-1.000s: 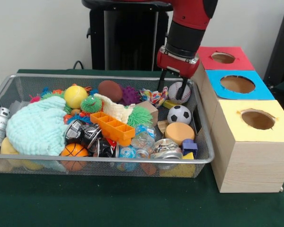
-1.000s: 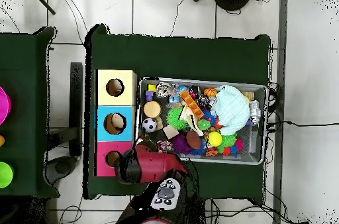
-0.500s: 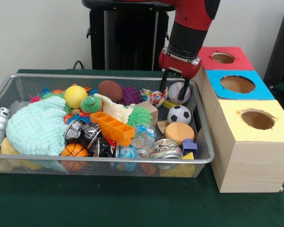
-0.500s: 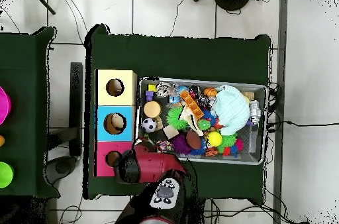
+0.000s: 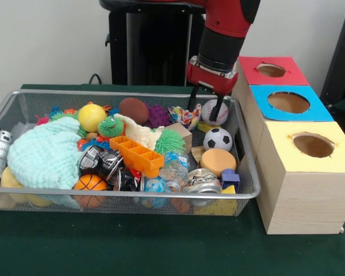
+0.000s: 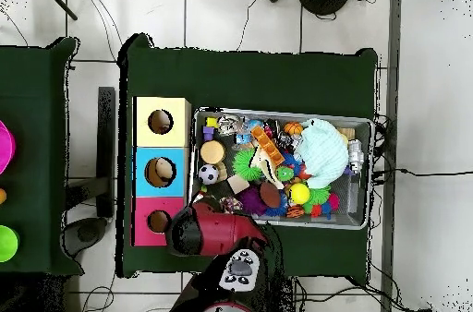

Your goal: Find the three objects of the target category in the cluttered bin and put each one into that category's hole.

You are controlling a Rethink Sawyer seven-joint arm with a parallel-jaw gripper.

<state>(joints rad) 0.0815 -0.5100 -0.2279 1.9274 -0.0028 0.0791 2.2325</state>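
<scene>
The polka-dot wrapping paper lies crumpled among the toys, so my gripper should next pinch the raised fold of the paper beside the baseball.
The wire-mesh bin is full of toys. The mint-green knit cloth lies at its left end and also shows in the overhead view. The cream knit cloth lies in the middle, partly under an orange tray. The polka-dot wrapping paper is bunched at the far right. My gripper is open and empty. It hangs over the bin's far right corner, between the polka-dot wrapping paper and a baseball. The yellow-faced hole tops the nearest wooden box. In the overhead view the arm hides the gripper.
A blue-faced hole and a red-faced hole sit behind the yellow one. The bin also holds a soccer ball, a basketball, a yellow ball, crushed cans and an orange tray.
The gripper has shifted slightly left, away from the baseball and nearer the polka-dot wrapping paper. It stays open. The baseball and the polka-dot wrapping paper have shifted slightly left, but the other things in the bin have not moved.
</scene>
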